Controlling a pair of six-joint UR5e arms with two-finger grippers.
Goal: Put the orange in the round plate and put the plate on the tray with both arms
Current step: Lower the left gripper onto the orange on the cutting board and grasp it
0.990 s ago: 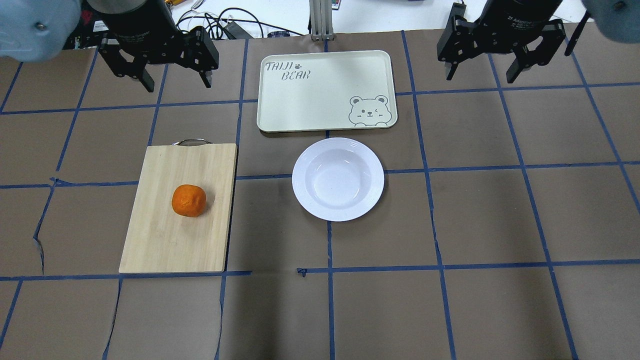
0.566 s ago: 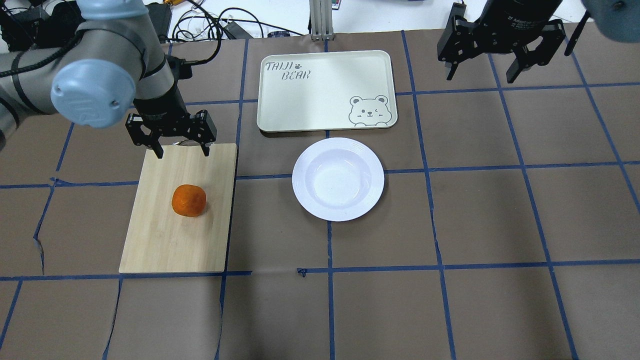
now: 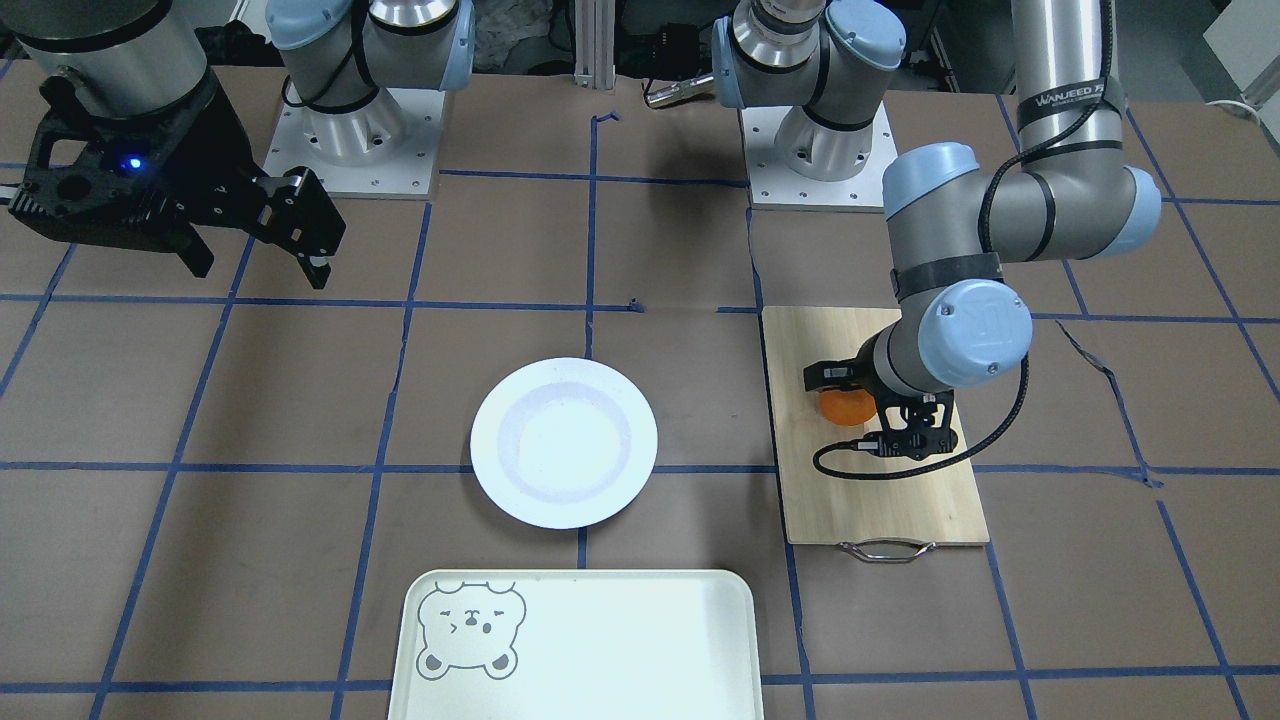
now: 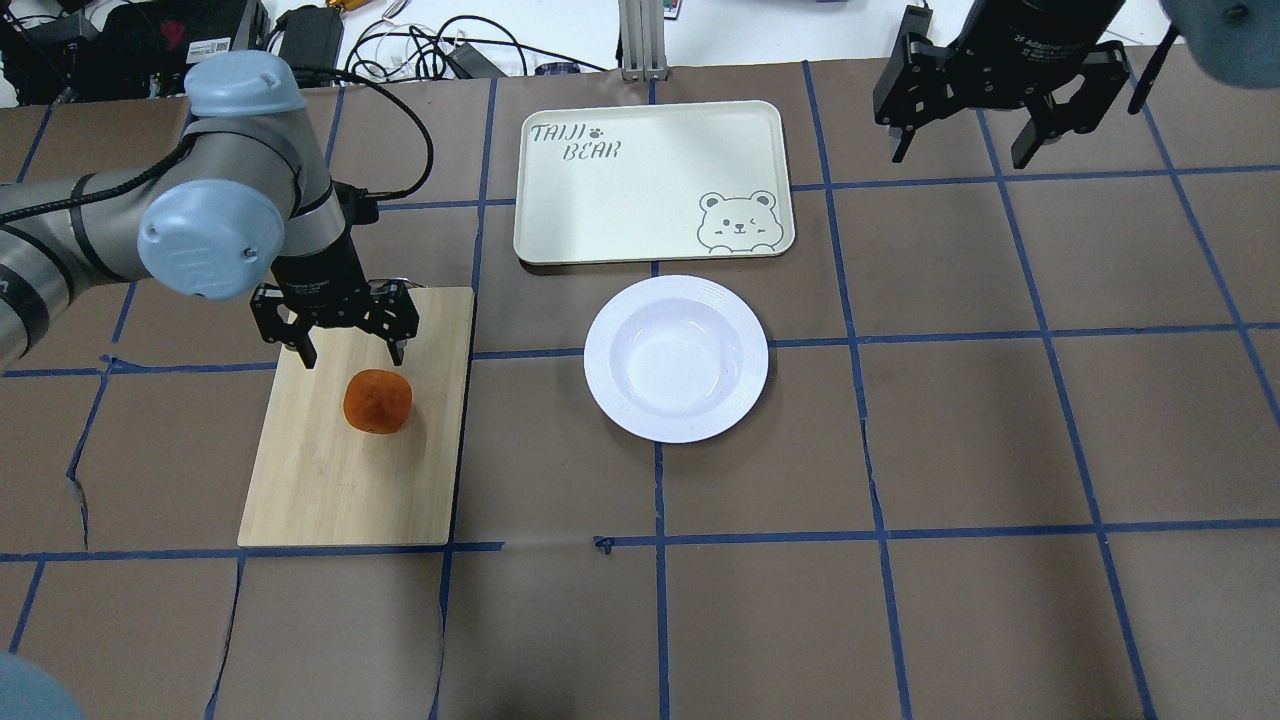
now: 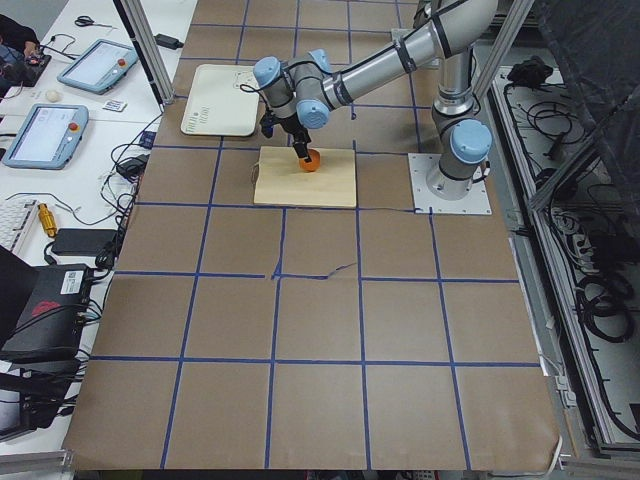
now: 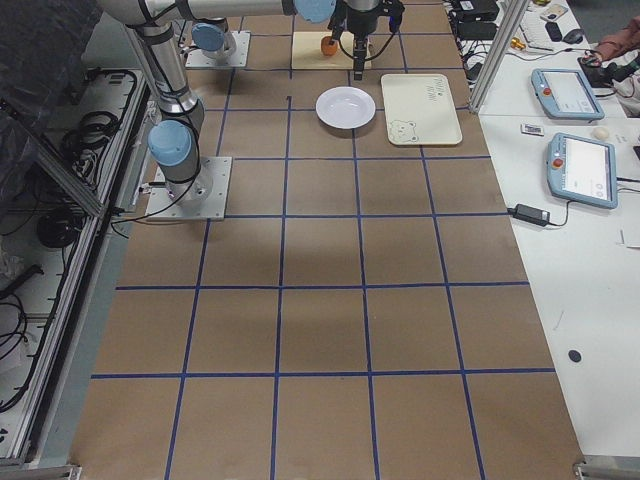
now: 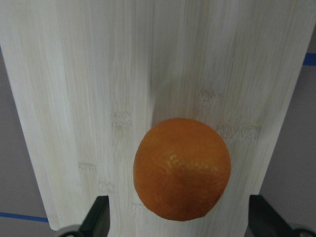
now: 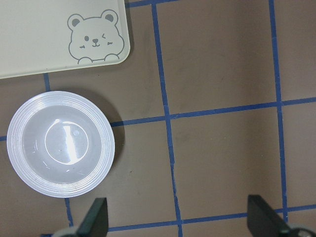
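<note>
My left gripper should hold the orange around its round body [image 3: 846,408] next, so it can put the orange in the round plate [image 3: 564,442].
The orange [image 4: 378,402] lies on a bamboo cutting board [image 4: 330,480] at the table's left. My left gripper [image 4: 352,358] hangs open just above and behind it, touching nothing. In the left wrist view the orange [image 7: 182,168] fills the space ahead of the two spread fingertips. The round plate [image 4: 676,358] sits empty at mid-table, just in front of the tray [image 4: 650,180]. My right gripper [image 4: 960,150] is open and high at the back right, holding nothing; its wrist view looks down on the plate [image 8: 60,143] and the tray's bear corner [image 8: 94,37].
The cutting board's metal handle [image 3: 880,550] points toward the tray side of the table. Blue tape lines cross the brown table cover. Cables and equipment [image 4: 430,50] lie beyond the back edge.
My left arm has swung forward from the back of the table and come down over the cutting board, its open gripper now close to the orange. The right arm has not moved.
</note>
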